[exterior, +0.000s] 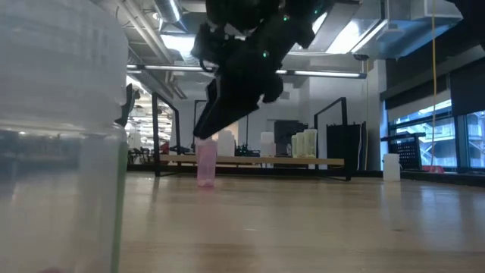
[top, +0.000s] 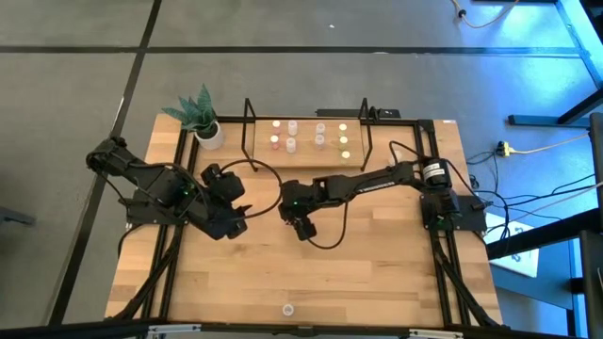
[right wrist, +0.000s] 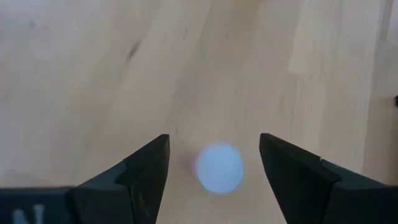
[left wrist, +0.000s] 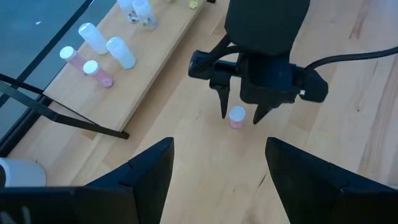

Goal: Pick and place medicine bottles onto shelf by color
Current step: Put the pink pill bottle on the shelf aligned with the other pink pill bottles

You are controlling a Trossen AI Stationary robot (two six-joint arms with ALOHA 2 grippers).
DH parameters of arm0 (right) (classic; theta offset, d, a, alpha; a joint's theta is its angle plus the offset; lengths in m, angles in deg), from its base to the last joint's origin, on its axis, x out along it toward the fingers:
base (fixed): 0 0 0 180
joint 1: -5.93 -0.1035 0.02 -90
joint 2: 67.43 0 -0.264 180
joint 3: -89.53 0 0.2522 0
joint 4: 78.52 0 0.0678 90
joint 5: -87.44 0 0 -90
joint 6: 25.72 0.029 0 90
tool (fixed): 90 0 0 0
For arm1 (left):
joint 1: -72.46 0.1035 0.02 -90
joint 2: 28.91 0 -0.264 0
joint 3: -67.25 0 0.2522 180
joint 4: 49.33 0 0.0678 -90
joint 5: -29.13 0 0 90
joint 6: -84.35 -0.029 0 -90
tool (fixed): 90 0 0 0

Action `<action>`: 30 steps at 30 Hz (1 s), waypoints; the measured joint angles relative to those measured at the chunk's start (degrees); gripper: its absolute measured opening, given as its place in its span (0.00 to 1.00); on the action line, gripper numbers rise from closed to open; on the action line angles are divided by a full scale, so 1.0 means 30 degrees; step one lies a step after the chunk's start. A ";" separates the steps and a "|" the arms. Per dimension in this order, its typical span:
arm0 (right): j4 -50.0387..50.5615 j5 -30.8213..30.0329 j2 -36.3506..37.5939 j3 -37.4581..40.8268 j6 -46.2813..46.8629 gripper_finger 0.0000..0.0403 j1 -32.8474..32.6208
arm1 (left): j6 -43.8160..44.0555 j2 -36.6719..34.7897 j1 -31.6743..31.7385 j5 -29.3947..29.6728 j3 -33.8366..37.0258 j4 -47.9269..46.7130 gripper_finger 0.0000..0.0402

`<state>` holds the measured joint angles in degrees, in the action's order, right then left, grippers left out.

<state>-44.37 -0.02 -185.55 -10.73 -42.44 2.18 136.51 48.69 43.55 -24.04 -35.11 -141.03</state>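
The right gripper picks up the pink medicine bottle by its whitish top (right wrist: 219,168) next, to add it to the pink ones on the shelf.
A small pink medicine bottle (left wrist: 236,117) with a whitish top (right wrist: 219,168) stands upright on its base on the tabletop. My right gripper (left wrist: 241,118) hangs open over it, slanting down, with one finger on each side of the bottle's top and a gap to each. In the low view its fingertips (exterior: 206,130) are just above the bottle (exterior: 206,163). My left gripper (left wrist: 219,142) waits open to the table's left (top: 237,218), raised and holding nothing. Several bottles (top: 293,127) stand on the shelf (top: 306,155) at the far side.
A white pot with a green plant (top: 203,118) stands left of the shelf. One more bottle (top: 288,309) stands near the table's front edge, looming large before the low camera (exterior: 61,136). Black cables (top: 330,240) loop over the middle of the table.
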 joint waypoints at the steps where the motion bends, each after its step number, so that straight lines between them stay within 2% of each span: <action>1: 0.0185 -0.0011 -0.0067 0.0013 -0.0245 0.62 0.0024 | 0.0007 0.0006 0.0000 -0.0010 0.0003 -0.0001 0.62; 13: -0.0052 -0.0182 -0.0801 0.0000 -0.0628 0.59 0.0049 | 0.0131 0.0003 0.0000 0.0056 0.0007 0.0032 0.62; 18: -0.0066 -0.0182 -0.0801 0.0000 -0.0637 0.50 0.0058 | 0.0131 0.0003 0.0000 0.0129 0.0007 0.0016 0.62; 26: -0.0030 -0.0187 -0.0801 0.0000 -0.0560 0.29 0.0064 | 0.0131 0.0003 0.0000 0.0158 0.0007 -0.0012 0.62; 30: -0.0030 -0.0313 -0.0801 0.0000 0.0462 0.27 0.0064 | 0.0549 0.0003 0.0000 0.0156 0.0007 -0.0012 0.62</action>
<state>-44.46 -0.95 -187.96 -10.73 -41.06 2.37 138.16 48.70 43.55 -23.57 -35.09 -141.06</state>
